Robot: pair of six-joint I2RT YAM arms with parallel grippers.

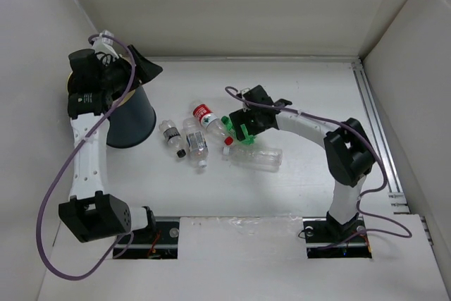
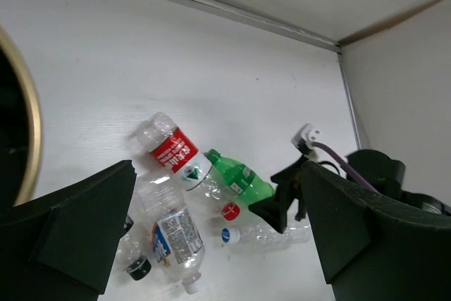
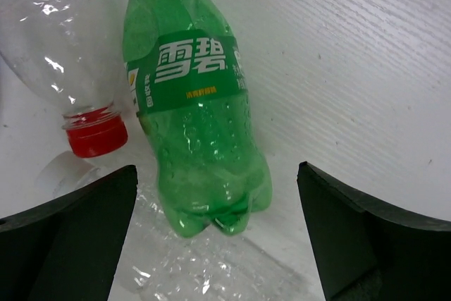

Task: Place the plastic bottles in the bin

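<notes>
My right gripper is still too high to close on the green bottle and needs to go lower first. Its fingers stop above the bottle's bottom in the right wrist view, short of the bottle's label.
Several plastic bottles lie in a cluster mid-table. A red-labelled one point(image 1: 205, 113) also shows in the left wrist view point(image 2: 173, 149). Beside it are a green one point(image 1: 244, 134) point(image 3: 197, 139), a blue-and-white-labelled one point(image 1: 196, 144) point(image 2: 172, 240), a small black-capped one point(image 1: 169, 134) and a crushed clear one with a blue cap point(image 1: 258, 158). The navy bin point(image 1: 131, 120) stands at the left, its gold rim point(image 2: 32, 139) in the left wrist view. My left gripper point(image 1: 144, 70) point(image 2: 218, 230) is open and empty, high beside the bin. My right gripper point(image 1: 243, 129) point(image 3: 217, 174) is open, its fingers astride the green bottle's base.
White walls enclose the table at the back and both sides. A metal rail point(image 1: 373, 125) runs along the right edge. A red cap point(image 3: 96, 135) on a clear bottle lies just left of the green bottle. Purple cables loop off both arms.
</notes>
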